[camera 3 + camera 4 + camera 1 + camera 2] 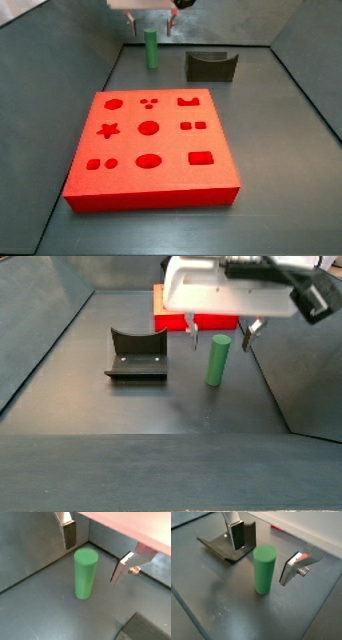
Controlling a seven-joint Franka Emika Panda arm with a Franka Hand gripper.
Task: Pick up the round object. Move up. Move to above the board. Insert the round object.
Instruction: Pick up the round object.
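Observation:
The green peg (85, 573) needs to go into the board, so my gripper will grab it by its upper part (86, 558) next.
The round object is a slim green peg (85, 573) standing upright on the dark floor; it also shows in the other wrist view (264, 569) and in both side views (151, 50) (217, 361). My gripper (95, 556) (264, 553) is open just over the peg's top. Its two fingers (69, 534) stand on either side of the peg with gaps, touching nothing. In the side views the gripper (219, 338) (159, 22) hangs low over the peg. The red board (147, 150) with shaped holes lies flat, apart from the peg; its edge shows behind the gripper (171, 323).
The dark fixture (136, 354) (210, 66) (221, 547) stands on the floor beside the peg. Grey walls (33, 547) enclose the floor and rise close behind the peg.

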